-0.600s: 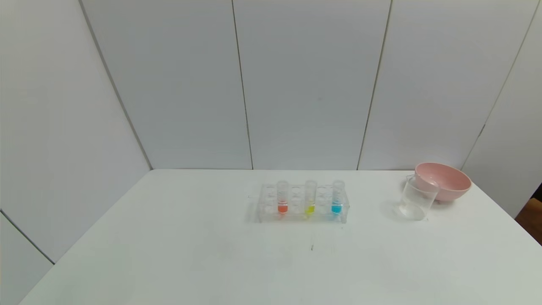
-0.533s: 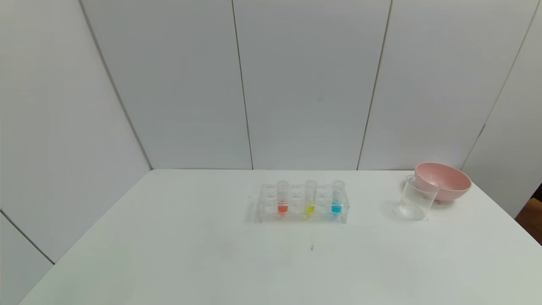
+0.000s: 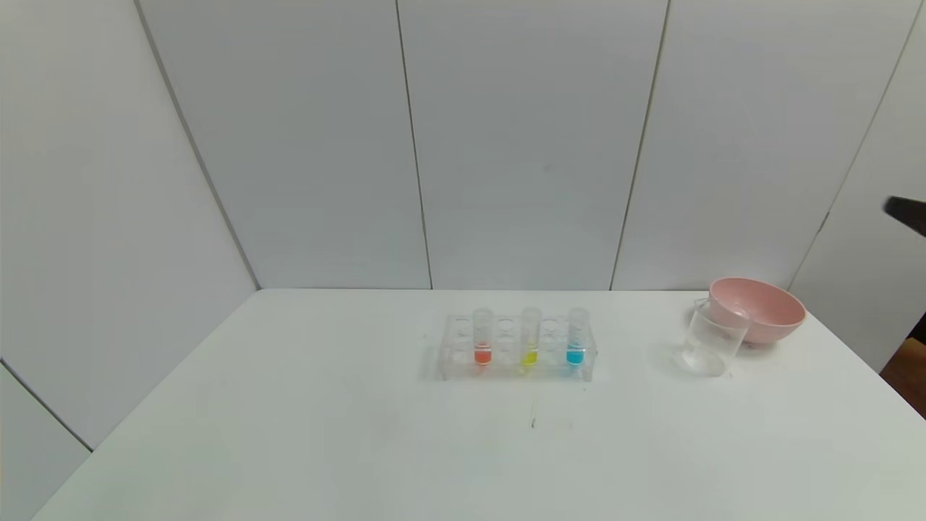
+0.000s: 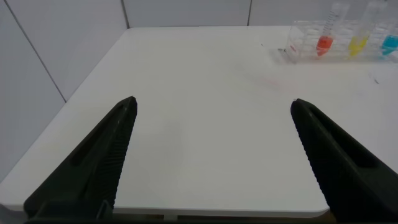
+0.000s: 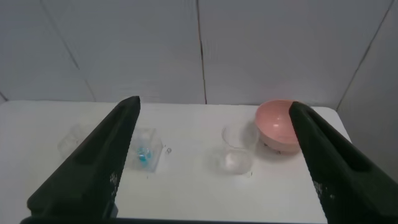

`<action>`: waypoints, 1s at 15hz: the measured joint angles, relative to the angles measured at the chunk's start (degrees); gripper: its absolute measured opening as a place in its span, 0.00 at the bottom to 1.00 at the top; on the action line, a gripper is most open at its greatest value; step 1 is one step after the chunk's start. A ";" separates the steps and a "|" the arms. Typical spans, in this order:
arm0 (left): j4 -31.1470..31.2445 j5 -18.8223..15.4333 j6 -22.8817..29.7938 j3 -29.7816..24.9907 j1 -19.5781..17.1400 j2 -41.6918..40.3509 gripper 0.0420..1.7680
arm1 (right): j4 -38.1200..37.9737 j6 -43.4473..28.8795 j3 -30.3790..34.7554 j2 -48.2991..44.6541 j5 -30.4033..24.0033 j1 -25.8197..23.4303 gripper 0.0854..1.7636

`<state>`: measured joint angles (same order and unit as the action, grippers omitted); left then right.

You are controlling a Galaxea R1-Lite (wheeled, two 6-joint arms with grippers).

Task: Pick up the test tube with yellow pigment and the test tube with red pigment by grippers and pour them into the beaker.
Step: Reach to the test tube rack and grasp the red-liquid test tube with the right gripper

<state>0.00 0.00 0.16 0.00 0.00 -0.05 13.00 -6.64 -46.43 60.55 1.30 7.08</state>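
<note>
My right gripper grabs the red tube by its upper part under the tube's rim (image 3: 482,325) next, since the clear rack closes around the tube's lower half.
The test tube with red pigment (image 3: 482,339), the test tube with yellow pigment (image 3: 529,339) and a blue tube (image 3: 576,339) stand upright in a clear rack (image 3: 515,369) at mid table. The beaker (image 3: 712,339) stands to the right, against the pink bowl (image 3: 759,310). My left gripper (image 4: 213,104) is open and empty over the table's near left part, far from the rack (image 4: 298,46); the red tube (image 4: 324,38) and yellow tube (image 4: 359,40) show beyond it. My right gripper (image 5: 213,106) is open and empty, high above the near edge, facing the beaker (image 5: 238,149).
The right wrist view shows the rack with its middle hidden behind the left finger and only blue liquid visible, and the bowl (image 5: 280,124). A black part of my right arm (image 3: 908,213) shows at the head view's right edge. White walls close the table's back and sides.
A black part of the right arm has come into the head view at the right edge. The tubes, beaker and bowl have not moved.
</note>
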 joint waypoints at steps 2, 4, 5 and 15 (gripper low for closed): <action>0.00 0.00 0.00 0.00 0.00 0.00 1.00 | 5.96 -1.61 -3.82 9.16 9.09 10.19 0.97; 0.00 0.00 -0.02 0.00 0.00 0.00 1.00 | 11.82 -2.96 -5.60 16.79 18.46 21.14 0.97; 0.00 0.00 0.00 0.00 0.00 0.00 1.00 | 14.62 -3.86 -6.12 20.41 22.94 26.12 0.97; 0.00 0.00 0.00 0.00 0.00 0.00 1.00 | 40.29 -6.52 -10.24 52.37 40.44 45.53 0.97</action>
<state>0.00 0.00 0.16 0.00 0.00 -0.05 53.29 -13.17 -56.67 112.92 41.74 52.61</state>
